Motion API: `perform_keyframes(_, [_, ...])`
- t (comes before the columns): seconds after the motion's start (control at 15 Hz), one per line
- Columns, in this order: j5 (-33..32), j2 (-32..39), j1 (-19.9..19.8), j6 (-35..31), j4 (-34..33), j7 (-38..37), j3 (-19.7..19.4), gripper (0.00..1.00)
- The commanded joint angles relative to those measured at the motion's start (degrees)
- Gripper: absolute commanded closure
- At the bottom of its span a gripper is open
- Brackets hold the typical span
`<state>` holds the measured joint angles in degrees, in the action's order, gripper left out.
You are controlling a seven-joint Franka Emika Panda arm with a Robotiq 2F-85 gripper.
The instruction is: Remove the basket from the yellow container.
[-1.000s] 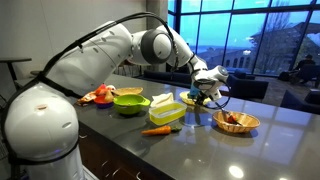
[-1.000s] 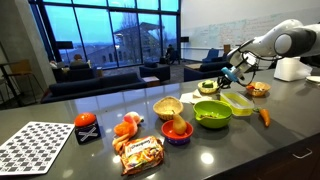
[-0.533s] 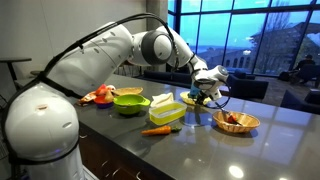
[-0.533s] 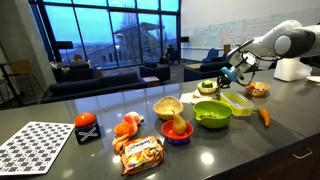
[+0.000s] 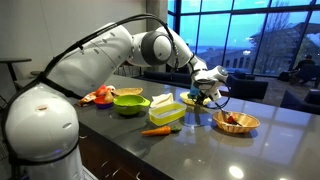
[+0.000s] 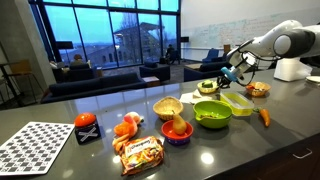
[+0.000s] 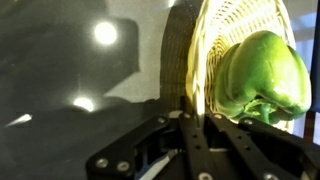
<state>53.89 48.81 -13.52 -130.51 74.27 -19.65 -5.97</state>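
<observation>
The basket sits low at the counter outside the container and would land on the flat counter, so now it is time for my gripper to release it.
The basket (image 7: 235, 25) is small, woven and pale tan, with a green pepper (image 7: 262, 72) inside. My gripper (image 7: 195, 118) is shut on its near rim. In both exterior views the basket (image 5: 193, 100) (image 6: 207, 87) sits low at the counter beside the pale yellow container (image 5: 165, 108) (image 6: 238, 103), outside it. The gripper (image 5: 205, 93) (image 6: 226, 77) reaches down onto it. The basket rests on the counter.
A lime-green bowl (image 5: 129, 101) (image 6: 212, 113) stands by the container. A tan woven bowl with red food (image 5: 236, 121) (image 6: 258, 89), a carrot (image 5: 156, 130) (image 6: 264, 116), a snack bag (image 6: 142, 152) and a checkered board (image 6: 35, 143) lie on the dark counter.
</observation>
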Motion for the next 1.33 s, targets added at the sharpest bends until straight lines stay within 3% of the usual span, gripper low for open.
perform_keyframes(0.0, [-0.81, 0.05, -0.69, -0.15, -0.16, -0.3, 0.89, 0.91])
perform_keyframes(0.73, [-0.81, 0.05, -0.68, -0.16, -0.16, -0.3, 0.89, 0.91])
perform_keyframes(0.8, [-0.81, 0.05, -0.68, -0.16, -0.16, -0.3, 0.89, 0.66])
perform_keyframes(0.93, [-0.6, 0.3, -0.88, 0.26, -0.52, -0.09, 1.22, 0.6])
perform_keyframes(1.27, [-0.39, -0.71, -0.9, -0.19, 0.93, 0.13, 1.24, 0.28])
